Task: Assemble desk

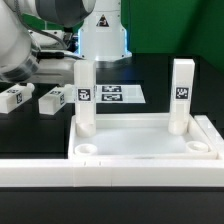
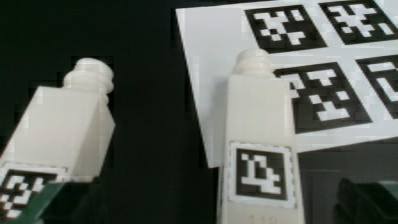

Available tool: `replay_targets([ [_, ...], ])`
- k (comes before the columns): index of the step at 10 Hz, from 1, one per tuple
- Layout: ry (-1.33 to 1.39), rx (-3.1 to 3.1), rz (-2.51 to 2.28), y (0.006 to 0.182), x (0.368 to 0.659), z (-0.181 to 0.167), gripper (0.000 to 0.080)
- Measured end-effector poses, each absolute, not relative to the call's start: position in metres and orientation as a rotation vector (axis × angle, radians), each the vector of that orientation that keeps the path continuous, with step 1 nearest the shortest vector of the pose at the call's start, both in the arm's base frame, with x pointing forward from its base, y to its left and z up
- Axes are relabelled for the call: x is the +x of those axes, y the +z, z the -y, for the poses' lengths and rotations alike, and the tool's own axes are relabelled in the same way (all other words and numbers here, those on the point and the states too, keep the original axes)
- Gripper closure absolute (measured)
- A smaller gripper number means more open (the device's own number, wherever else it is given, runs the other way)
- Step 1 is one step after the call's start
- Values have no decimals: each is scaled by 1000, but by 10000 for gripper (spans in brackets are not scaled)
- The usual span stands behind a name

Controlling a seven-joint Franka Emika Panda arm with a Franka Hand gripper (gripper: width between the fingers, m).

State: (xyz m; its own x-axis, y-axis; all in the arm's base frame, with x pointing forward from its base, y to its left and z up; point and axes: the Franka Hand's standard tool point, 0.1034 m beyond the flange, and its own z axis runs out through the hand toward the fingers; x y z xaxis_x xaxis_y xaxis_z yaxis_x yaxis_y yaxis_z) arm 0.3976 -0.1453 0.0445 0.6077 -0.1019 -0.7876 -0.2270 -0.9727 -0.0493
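Observation:
My fingertips stand above the tagged leg (image 1: 57, 97) (image 2: 262, 150), one over the neighbouring leg, so closing now would miss: my gripper should lower first, then close on the tagged leg.
The desk's white tabletop (image 1: 140, 135) lies tray-side up. Two white legs (image 1: 85, 95) (image 1: 181, 92) stand upright in its far corner sockets. Two loose legs (image 1: 15, 98) (image 1: 50, 100) lie on the black table at the exterior view's left. The wrist view shows these two legs (image 2: 71, 130) (image 2: 260, 140) lying side by side, tags facing up. My gripper (image 2: 210, 200) is open above them. Its dark fingertips (image 2: 361, 197) stand wide apart, and the tagged end of one leg lies between them with gaps on both sides. Nothing is held.
The marker board (image 1: 115, 95) (image 2: 329, 60) lies flat behind the tabletop, beside the loose legs. A long low white wall (image 1: 100, 176) runs along the front. The arm (image 1: 35, 35) and its base (image 1: 100, 30) fill the back left. Two near corner sockets (image 1: 88, 147) (image 1: 197, 147) hold nothing.

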Motion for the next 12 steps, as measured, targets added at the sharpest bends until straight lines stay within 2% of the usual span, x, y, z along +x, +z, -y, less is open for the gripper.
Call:
replay_targets([
  [1,1390,-2618,-274,47,391,143,151],
  [5,1391,-2619,-248,46,393,142,151],
  [7,1332,-2682,-201,28,394,136,151],
  [12,1312,-2696,-200,23,394,137,151],
])
